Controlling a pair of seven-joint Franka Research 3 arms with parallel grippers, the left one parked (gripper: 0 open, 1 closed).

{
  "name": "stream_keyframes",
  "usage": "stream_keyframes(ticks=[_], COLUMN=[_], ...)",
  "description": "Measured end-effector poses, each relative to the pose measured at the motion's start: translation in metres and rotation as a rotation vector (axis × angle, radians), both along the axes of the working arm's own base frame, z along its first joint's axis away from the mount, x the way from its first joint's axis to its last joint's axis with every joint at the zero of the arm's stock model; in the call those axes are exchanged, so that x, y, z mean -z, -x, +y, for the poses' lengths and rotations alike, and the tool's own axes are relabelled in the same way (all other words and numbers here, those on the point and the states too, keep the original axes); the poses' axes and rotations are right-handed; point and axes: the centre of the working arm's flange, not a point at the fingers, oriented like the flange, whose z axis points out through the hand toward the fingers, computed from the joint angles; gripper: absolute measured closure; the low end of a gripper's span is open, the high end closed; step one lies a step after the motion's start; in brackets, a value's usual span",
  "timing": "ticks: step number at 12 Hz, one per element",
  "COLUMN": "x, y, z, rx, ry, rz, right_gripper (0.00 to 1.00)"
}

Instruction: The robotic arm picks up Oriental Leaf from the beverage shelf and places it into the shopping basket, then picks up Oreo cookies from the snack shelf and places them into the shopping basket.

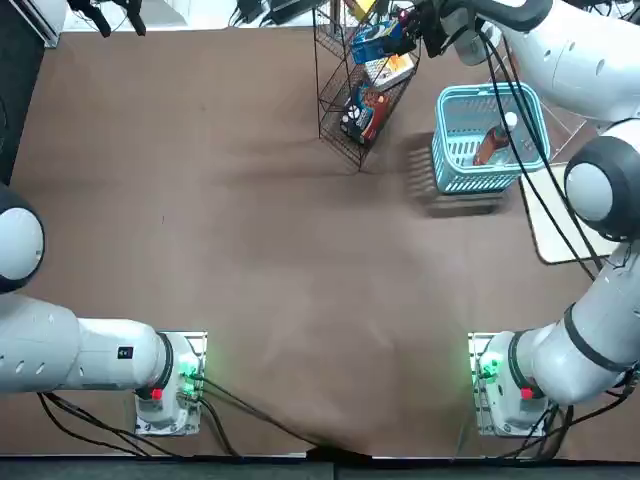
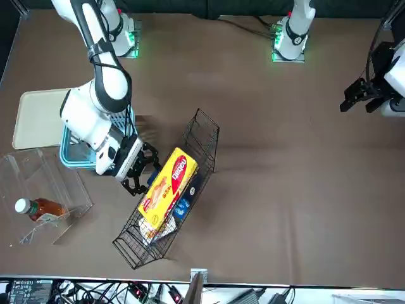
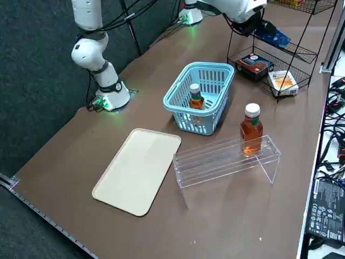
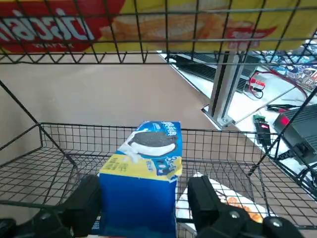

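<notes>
The wire level with the yellow box (image 2: 168,189) covers the Oreo cookies. Next, my right gripper grabs them by the plain blue end at the shelf's open side.
My right gripper (image 4: 146,198) reaches into the black wire snack shelf (image 1: 340,120), open, one finger on each side of the blue Oreo cookies (image 4: 143,183). A small gap shows at one finger. From above, the right gripper (image 1: 415,35) is beside the Oreo cookies (image 1: 375,42) on an upper tier. An Oriental Leaf bottle (image 1: 492,143) with a white cap lies inside the turquoise shopping basket (image 1: 448,172). A second amber bottle (image 3: 250,129) stands on the clear acrylic beverage shelf (image 3: 215,159).
A yellow flat box (image 2: 168,183) lies on the wire rack's top tier, a red-and-dark pack (image 3: 256,62) and a white pack (image 3: 283,81) on lower tiers. A beige tray (image 3: 137,170) lies next to the basket. Cables and equipment crowd the table's far edge.
</notes>
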Motion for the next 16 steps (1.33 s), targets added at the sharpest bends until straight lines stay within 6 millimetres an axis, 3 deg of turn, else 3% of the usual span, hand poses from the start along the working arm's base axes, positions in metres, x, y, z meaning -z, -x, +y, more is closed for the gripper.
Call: stream_keyframes(ticks=[13, 16], x=[0.0104, 0.0103], y=[-0.0037, -0.0040], z=[0.0089, 0.0082], rx=[-0.002, 0.001], ry=[-0.006, -0.008], rz=[0.009, 0.010], right_gripper=[0.00, 0.04])
